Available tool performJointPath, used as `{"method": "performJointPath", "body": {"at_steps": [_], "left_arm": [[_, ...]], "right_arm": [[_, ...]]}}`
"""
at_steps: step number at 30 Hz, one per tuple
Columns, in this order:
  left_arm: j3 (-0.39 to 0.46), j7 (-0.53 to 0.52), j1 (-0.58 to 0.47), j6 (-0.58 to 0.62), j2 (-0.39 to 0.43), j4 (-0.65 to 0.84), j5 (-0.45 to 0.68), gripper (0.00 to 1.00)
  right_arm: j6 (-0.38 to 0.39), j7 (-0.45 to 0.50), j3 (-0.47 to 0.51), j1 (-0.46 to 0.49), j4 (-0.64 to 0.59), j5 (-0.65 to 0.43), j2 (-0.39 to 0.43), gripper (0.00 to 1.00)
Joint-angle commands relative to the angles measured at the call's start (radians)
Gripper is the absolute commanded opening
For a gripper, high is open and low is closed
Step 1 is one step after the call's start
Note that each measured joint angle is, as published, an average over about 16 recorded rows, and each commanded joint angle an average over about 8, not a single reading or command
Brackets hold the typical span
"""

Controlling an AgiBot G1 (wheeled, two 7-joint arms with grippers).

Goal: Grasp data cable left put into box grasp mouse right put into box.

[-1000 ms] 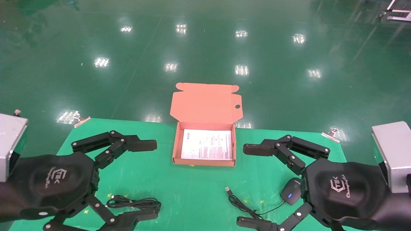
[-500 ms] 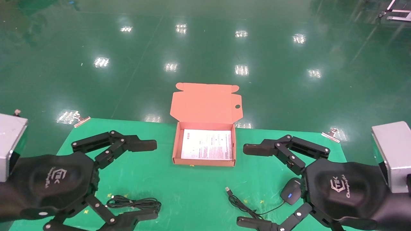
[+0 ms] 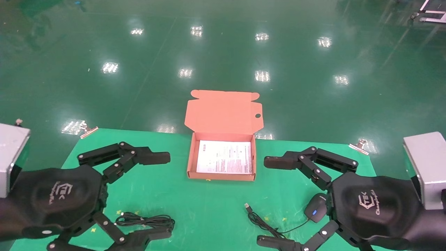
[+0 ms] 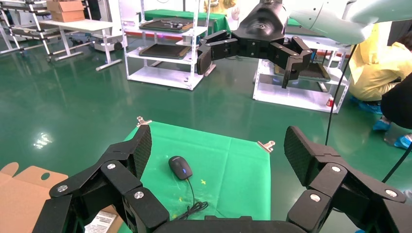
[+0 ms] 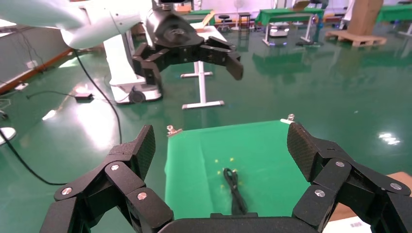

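Observation:
Next, my left gripper grabs the data cable by its tied middle [image 3: 145,220], where its parts gather, since slack loops fan out at both ends of the cable.
The salmon-orange box [image 3: 223,176] stands open at the far middle of the green mat, its lid flap [image 3: 223,112] raised and a white leaflet inside. The data cable [image 3: 144,220], a tied black bundle, lies near the front left; it also shows in the right wrist view [image 5: 233,191]. The black mouse [image 3: 316,208] with a blue mark lies front right, its cord [image 3: 260,219] running left to a USB plug; it also shows in the left wrist view [image 4: 180,167]. My left gripper [image 3: 162,195] hovers open and empty above the cable. My right gripper [image 3: 268,201] hovers open and empty over the mouse's cord.
The green mat [image 3: 209,195] is held by metal clips at its far corners [image 3: 89,131] [image 3: 359,145]. Grey blocks stand at the left [image 3: 10,153] and right [image 3: 425,164] edges. Shiny green floor lies beyond the mat.

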Motion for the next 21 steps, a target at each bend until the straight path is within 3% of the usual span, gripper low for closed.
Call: {"method": "performJointPath", "body": {"at_steps": [1, 9, 21], "left_arm": [[-0.001, 0.001, 0.001, 0.0, -0.001, 0.0, 0.0, 1.0], [0.027, -0.019, -0.027, 0.017, 0.0, -0.008, 0.042, 1.0], [0.132, -0.101, -0.143, 0.058, -0.003, -0.034, 0.233, 1.0]], "right_arm": [[-0.001, 0.001, 0.0, -0.001, 0.0, 0.001, 0.0, 1.0], [0.012, -0.011, -0.006, 0.022, 0.018, -0.045, 0.009, 1.0], [-0.054, 0.009, -0.108, 0.17, 0.054, -0.259, 0.008, 1.0]]}}
